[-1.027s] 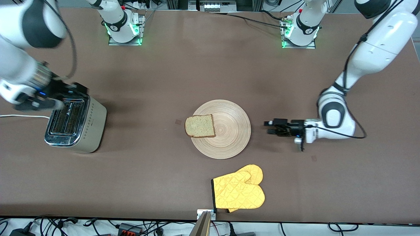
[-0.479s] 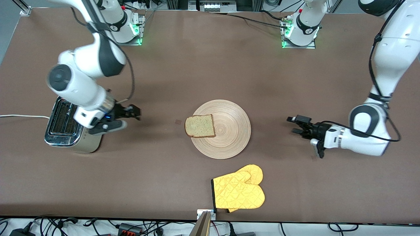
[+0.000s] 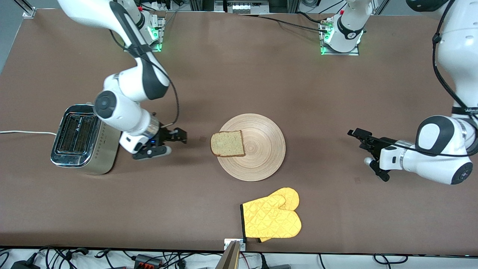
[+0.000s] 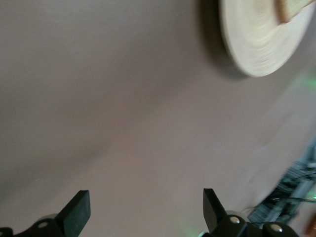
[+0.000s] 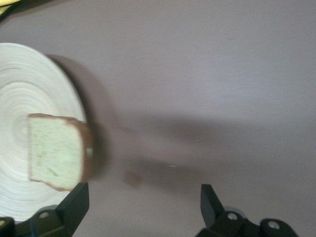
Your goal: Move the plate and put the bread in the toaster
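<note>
The right gripper grabs the bread slice by its crust edge (image 3: 213, 145) next, to load the toaster's slot (image 3: 83, 132) with the slice.
The light wooden plate (image 3: 261, 153) lies mid-table with the bread (image 3: 227, 144) flat on its edge toward the right arm's end. The chrome-topped toaster (image 3: 80, 139) stands at the right arm's end, both slots empty. My right gripper (image 3: 177, 139) is open and empty, low over the table between toaster and plate. Its wrist view shows the bread (image 5: 54, 153) on the plate (image 5: 29, 89) just off my open gripper (image 5: 143, 210). My left gripper (image 3: 359, 137) is open and empty, off the plate toward the left arm's end. Its wrist view shows my open gripper (image 4: 145, 212) and the plate's rim (image 4: 256, 44).
A yellow oven mitt (image 3: 272, 218) lies nearer the front camera than the plate. The toaster's white cord (image 3: 26, 132) runs off the right arm's end of the table. A small brown mark (image 3: 202, 139) sits on the table beside the bread.
My right gripper has swung from over the toaster to the table beside the bread. My left gripper has drawn back from the plate toward the left arm's end. Plate and bread have not moved.
</note>
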You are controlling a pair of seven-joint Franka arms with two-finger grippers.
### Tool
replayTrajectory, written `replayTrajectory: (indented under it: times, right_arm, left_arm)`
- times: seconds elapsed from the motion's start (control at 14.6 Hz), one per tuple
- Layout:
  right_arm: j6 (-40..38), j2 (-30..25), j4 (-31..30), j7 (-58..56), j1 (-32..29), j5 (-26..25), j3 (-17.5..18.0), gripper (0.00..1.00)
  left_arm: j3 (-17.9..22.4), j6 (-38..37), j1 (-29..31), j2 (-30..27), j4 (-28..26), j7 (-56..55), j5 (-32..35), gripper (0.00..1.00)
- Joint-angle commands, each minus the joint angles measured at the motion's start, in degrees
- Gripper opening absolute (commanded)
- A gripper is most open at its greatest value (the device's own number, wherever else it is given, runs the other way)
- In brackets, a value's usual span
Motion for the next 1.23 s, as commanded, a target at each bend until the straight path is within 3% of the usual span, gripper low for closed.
replayTrajectory:
  times: [0.0, 0.21, 0.55, 0.82, 0.96, 1.1, 1.16]
  right_arm:
    - [3.7, 3.6, 2.2, 6.9, 3.4, 1.6, -0.2, 1.0]
    - [6.0, 5.9, 2.6, 10.0, 6.2, 4.4, -0.2, 1.0]
    - [11.0, 10.0, 3.9, 10.8, 7.8, 13.4, -0.2, 1.0]
    - [11.1, 12.7, 4.9, 9.9, 7.7, 15.2, -0.2, 1.0]
    - [11.0, 13.4, 5.5, 10.0, 7.8, 15.4, -0.2, 1.0]
    - [11.0, 13.4, 5.5, 10.1, 7.8, 15.5, 0.8, 0.95]
    - [11.0, 13.5, 5.5, 10.1, 7.7, 15.5, 1.0, 0.87]
  left_arm:
    - [0.5, -1.7, -5.6, -6.2, 0.2, -5.4, 10.9, 1.0]
    - [0.5, -2.7, -9.8, -11.0, -0.1, -11.6, 17.8, 1.0]
    - [0.9, -5.4, -9.9, -18.4, 0.6, -19.8, 17.8, 1.0]
    - [1.4, -12.9, -9.1, -19.9, 9.2, -20.3, 17.0, 1.0]
    - [1.7, -13.5, -7.6, -20.1, 9.9, -21.3, 15.1, 1.0]
    - [8.5, -12.8, -12.2, -24.3, 6.2, -22.1, 10.9, 1.0]
    - [15.1, -10.7, -15.9, -26.7, 4.1, -22.5, 7.3, 1.0]
